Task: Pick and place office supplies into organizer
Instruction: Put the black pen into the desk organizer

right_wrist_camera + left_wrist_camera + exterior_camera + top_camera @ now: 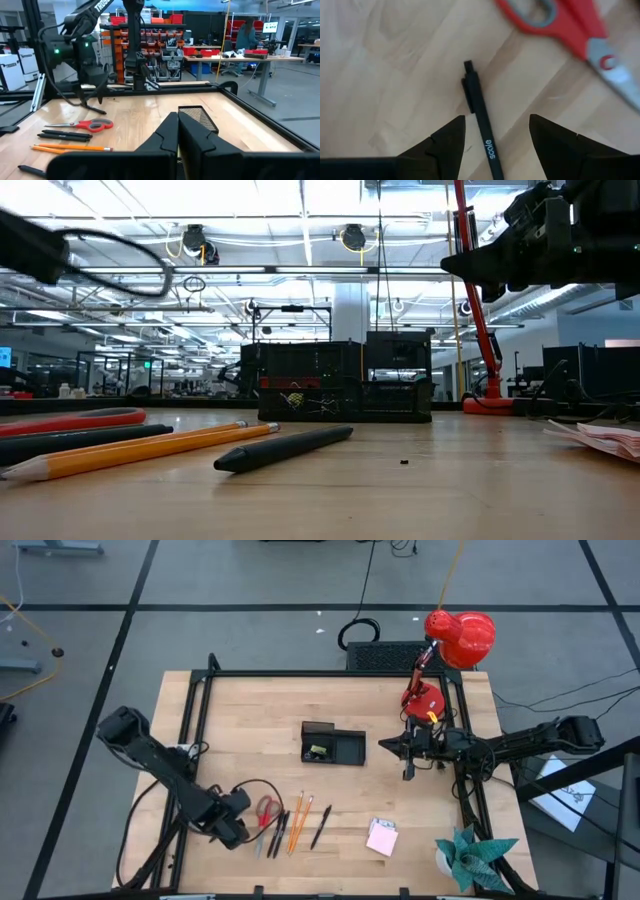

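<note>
I will next take hold of the black pen by its clicker end with the clip using my left gripper, and then I will put the pen away in the organizer.
My left gripper points down over the table's near left, open, its fingers on either side of a black pen without touching it. The red-handled scissors lie just beyond that pen. In the high view the scissors, black pens, orange pencils and another pen lie side by side on the wood. A pink sticky-note pad lies to their right. The black organizer stands mid-table. My right gripper hovers shut just right of it.
A red desk lamp and a black ribbed box stand at the far right. A teal paper plant sits at the near right corner. A black frame runs along the table's edges. Bare wood lies between the organizer and the supplies.
</note>
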Action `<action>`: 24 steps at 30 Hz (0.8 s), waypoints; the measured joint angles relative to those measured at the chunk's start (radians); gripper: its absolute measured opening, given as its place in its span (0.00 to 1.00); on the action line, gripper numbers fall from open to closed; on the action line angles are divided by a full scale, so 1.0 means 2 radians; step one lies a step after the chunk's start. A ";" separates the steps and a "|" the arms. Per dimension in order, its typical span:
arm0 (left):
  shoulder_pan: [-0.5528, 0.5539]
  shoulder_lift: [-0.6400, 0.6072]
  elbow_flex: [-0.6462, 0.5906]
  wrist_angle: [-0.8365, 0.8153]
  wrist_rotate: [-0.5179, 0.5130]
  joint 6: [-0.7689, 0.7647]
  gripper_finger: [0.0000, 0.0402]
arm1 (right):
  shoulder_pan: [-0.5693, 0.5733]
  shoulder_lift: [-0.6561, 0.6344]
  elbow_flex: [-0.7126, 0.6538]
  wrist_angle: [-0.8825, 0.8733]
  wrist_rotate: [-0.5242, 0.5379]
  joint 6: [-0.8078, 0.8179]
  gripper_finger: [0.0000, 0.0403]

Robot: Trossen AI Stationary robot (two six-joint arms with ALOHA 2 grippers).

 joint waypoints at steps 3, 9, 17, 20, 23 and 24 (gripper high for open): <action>0.003 0.020 0.000 0.000 0.000 0.003 0.57 | 0.000 0.000 0.000 0.000 0.000 0.000 0.00; 0.023 0.046 0.000 -0.001 0.003 0.027 0.57 | 0.000 0.000 0.000 0.000 0.000 0.000 0.00; 0.041 0.058 0.002 -0.001 0.018 0.062 0.57 | 0.000 0.000 0.000 0.000 0.000 0.000 0.00; 0.043 0.058 0.002 -0.001 0.018 0.074 0.57 | 0.000 0.000 0.000 0.000 0.000 0.000 0.00; 0.044 0.058 0.001 -0.002 0.017 0.081 0.57 | 0.000 0.000 0.000 0.000 0.000 0.000 0.00; 0.046 0.058 0.001 -0.002 0.017 0.083 0.57 | 0.000 0.000 0.000 0.000 0.000 0.000 0.00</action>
